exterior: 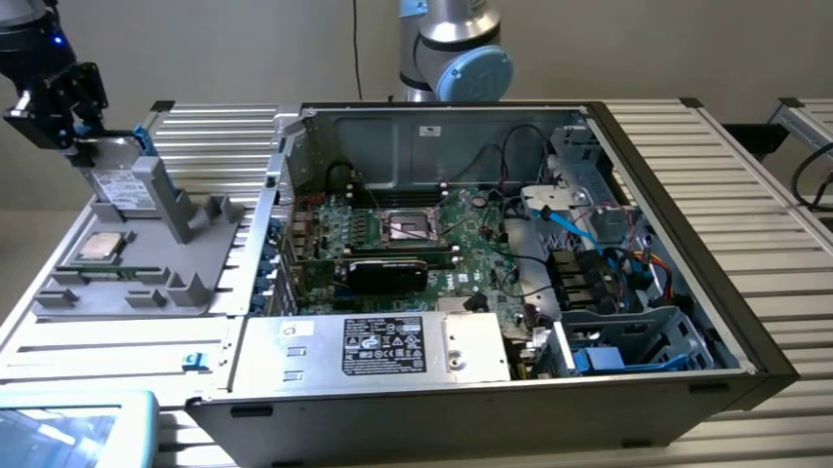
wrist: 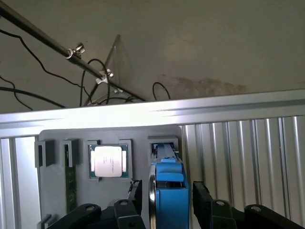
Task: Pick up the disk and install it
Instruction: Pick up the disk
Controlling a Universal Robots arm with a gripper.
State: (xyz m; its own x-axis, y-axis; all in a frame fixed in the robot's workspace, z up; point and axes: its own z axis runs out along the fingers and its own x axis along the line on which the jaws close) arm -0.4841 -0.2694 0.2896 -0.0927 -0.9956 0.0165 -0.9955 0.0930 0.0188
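Note:
I will grab the disk by its upper end (exterior: 115,148) next with my gripper, because the tray's slot and grey post (exterior: 162,200) enclose the disk's lower part.
The disk (exterior: 120,183) stands on edge in a slot at the far end of the grey holder tray (exterior: 131,285), at the exterior view's left. Its silver face with a white label shows, and its blue carrier (exterior: 140,141) runs up one side. My gripper (exterior: 94,132) hangs at the disk's top end. In the wrist view the blue-framed disk (wrist: 167,183) sits between my two black fingers (wrist: 135,192), with a narrow gap on each side. The gripper (wrist: 167,196) is open and straddles the disk without clamping it.
A square silver processor chip (exterior: 101,247) (wrist: 108,161) and a memory stick (wrist: 70,179) lie in the same tray. The open computer case (exterior: 521,244) fills the middle, with a drive bay (exterior: 625,341) at its near right corner. Ribbed aluminium table (exterior: 729,175) surrounds it.

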